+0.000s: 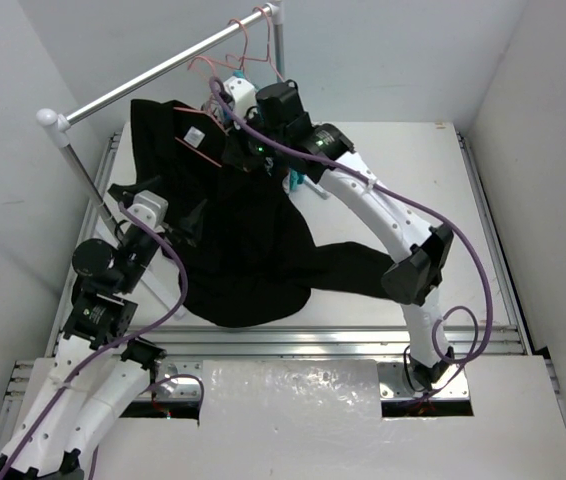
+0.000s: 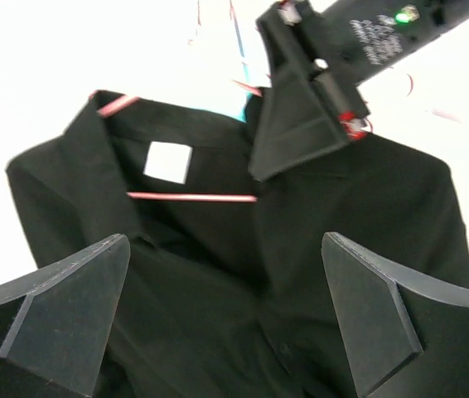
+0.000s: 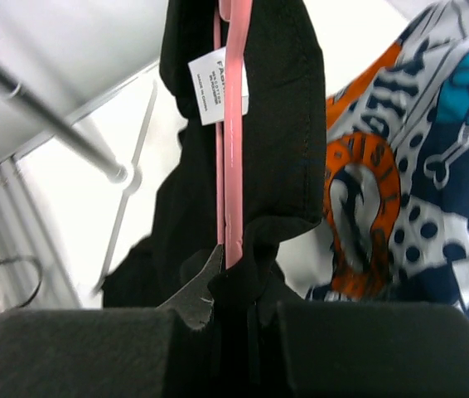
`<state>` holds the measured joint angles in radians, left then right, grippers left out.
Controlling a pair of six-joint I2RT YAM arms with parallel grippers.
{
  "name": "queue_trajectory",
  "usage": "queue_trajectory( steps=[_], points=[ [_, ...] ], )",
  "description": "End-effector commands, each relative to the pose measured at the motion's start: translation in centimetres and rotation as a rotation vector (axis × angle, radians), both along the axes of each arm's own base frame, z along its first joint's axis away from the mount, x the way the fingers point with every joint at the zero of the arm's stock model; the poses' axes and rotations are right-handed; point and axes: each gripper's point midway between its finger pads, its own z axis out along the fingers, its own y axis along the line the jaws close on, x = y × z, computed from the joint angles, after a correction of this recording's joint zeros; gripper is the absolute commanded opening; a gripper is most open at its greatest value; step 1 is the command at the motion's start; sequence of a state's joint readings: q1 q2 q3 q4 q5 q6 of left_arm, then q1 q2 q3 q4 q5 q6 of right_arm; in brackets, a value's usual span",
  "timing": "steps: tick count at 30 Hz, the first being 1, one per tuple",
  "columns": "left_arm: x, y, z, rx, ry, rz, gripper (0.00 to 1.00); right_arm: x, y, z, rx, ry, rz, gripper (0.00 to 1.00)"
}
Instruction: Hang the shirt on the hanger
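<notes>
The hook is short of the rod, so my right gripper needs to move it toward the rod. If I opened now, hanger and shirt (image 1: 248,250) would drop to the table.
The black shirt (image 1: 248,250) hangs by its collar and spreads down over the table. The pink wire hanger (image 1: 199,150) runs inside the collar beside the white label (image 1: 193,135). My right gripper (image 1: 225,120) is shut on the hanger (image 3: 234,149) together with bunched collar fabric (image 3: 288,124) and holds them up. The right gripper (image 3: 236,278) shows the wire rising from between its fingers. My left gripper (image 1: 183,222) is wide open and empty, facing the shirt front (image 2: 218,315) below the collar. In the left wrist view (image 2: 224,269), the hanger bar (image 2: 193,197) crosses the collar opening.
A metal rack rod (image 1: 153,75) crosses the back left, with other pink hangers (image 1: 248,45) hooked near its right post. An orange, navy and white patterned garment (image 3: 417,166) lies behind the right gripper. A teal scrap (image 1: 298,180) shows beside the right arm.
</notes>
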<state>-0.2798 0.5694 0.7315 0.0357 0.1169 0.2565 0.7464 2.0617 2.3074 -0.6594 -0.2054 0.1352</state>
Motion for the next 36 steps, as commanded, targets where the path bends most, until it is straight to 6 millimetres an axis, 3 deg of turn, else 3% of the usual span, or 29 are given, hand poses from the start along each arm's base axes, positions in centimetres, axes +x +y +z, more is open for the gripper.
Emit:
queue_trajectory(
  steps=[1, 3, 4, 8, 9, 16, 23, 27, 30, 32, 33, 34, 35, 36],
  points=[
    [-0.4, -0.1, -0.1, 0.003, -0.012, -0.014, 1.0, 0.9, 1.6, 7.1, 0.163, -0.201, -0.025, 0.0],
    [-0.4, 0.1, -0.7, 0.002, -0.004, -0.007, 1.0, 1.2, 1.4, 6.5, 0.15, -0.214, -0.045, 0.0],
    [-0.6, 0.2, -0.7, -0.001, -0.007, -0.005, 1.0, 1.2, 1.4, 7.7, 0.175, -0.252, -0.054, 0.0],
    [-0.5, 0.2, -1.7, -0.008, 0.013, 0.0, 1.0, 2.4, 1.8, 8.6, 0.198, -0.302, -0.078, 0.0],
    [-0.5, 0.2, -1.9, -0.011, 0.018, 0.001, 1.0, 2.6, 2.0, 9.6, 0.217, -0.321, -0.082, 0.0],
    [-0.5, 0.9, -2.2, -0.005, 0.018, 0.035, 1.0, 5.7, 4.1, 6.0, 0.199, -0.332, -0.108, 0.0],
    [-0.9, 1.1, -2.9, -0.023, 0.031, 0.043, 1.0, 7.9, 5.2, 5.5, 0.251, -0.353, -0.156, 0.0],
    [-1.1, 1.2, -3.2, -0.027, 0.038, 0.042, 1.0, 7.4, 5.5, 4.8, 0.248, -0.322, -0.137, 0.0],
    [-1.3, 1.2, -3.2, -0.024, 0.03, 0.042, 1.0, 6.9, 5.2, 3.2, 0.207, -0.283, -0.124, 0.0],
    [-1.3, 1.2, -3.4, -0.022, 0.032, 0.039, 1.0, 6.2, 4.7, 3.7, 0.202, -0.282, -0.115, 0.0],
    [-1.3, 1.1, -3.4, -0.024, 0.032, 0.037, 1.0, 6.0, 4.5, 3.9, 0.201, -0.281, -0.12, 0.05],
    [-1.3, 1.0, -3.5, -0.023, 0.036, 0.032, 1.0, 5.8, 4.2, 3.4, 0.186, -0.279, -0.116, 0.19],
    [-1.3, 1.0, -3.6, -0.022, 0.038, 0.032, 1.0, 5.1, 3.6, 4.9, 0.197, -0.299, -0.113, 0.36],
    [-1.3, 1.0, -3.6, -0.024, 0.04, 0.029, 1.0, 5.0, 3.1, 5.2, 0.193, -0.309, -0.123, 0.6]
  ],
)
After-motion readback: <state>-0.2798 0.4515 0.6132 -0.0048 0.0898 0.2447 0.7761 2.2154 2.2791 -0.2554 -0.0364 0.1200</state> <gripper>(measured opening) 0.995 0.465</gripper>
